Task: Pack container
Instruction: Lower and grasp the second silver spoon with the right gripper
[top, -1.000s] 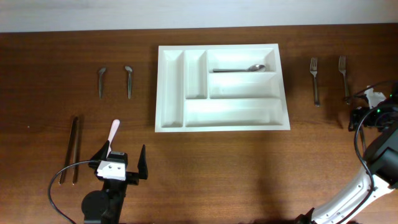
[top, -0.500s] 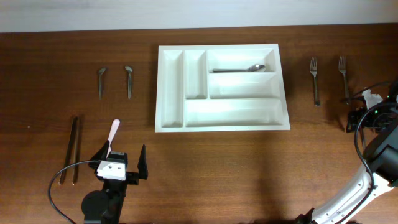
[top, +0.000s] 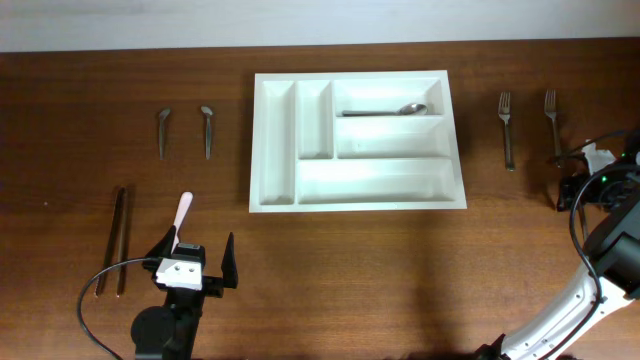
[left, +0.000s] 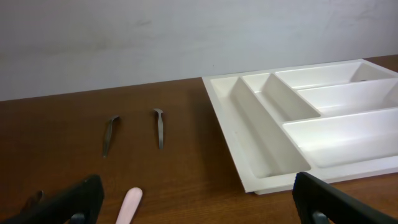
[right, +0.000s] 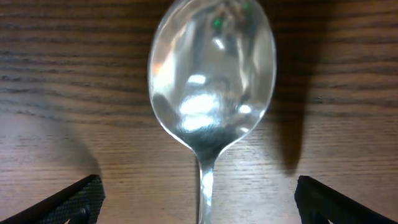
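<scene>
My right gripper should close now and would hold the spoon's handle: the handle is between its fingers, which nearly meet their shadows on the tabletop.
The white five-compartment container (top: 350, 76) lies at the table's centre, with one metal spoon (top: 385, 111) in its top long compartment. It also shows in the left wrist view (left: 230, 127). My right gripper (top: 580, 186) is open at the far right edge, low over a metal spoon (right: 211, 81) whose handle runs between the two fingers (right: 200, 202). My left gripper (top: 197, 262) is open and empty at the front left, with the pink handle of a utensil (left: 129, 204) lying between its fingers (left: 199, 205).
Two forks (top: 507, 130) (top: 553, 125) lie right of the container. Two small spoons (top: 163, 130) (top: 207, 130) lie to its left. Two dark sticks (top: 118, 240) lie at the far left, beside the pink-handled utensil (top: 183, 213).
</scene>
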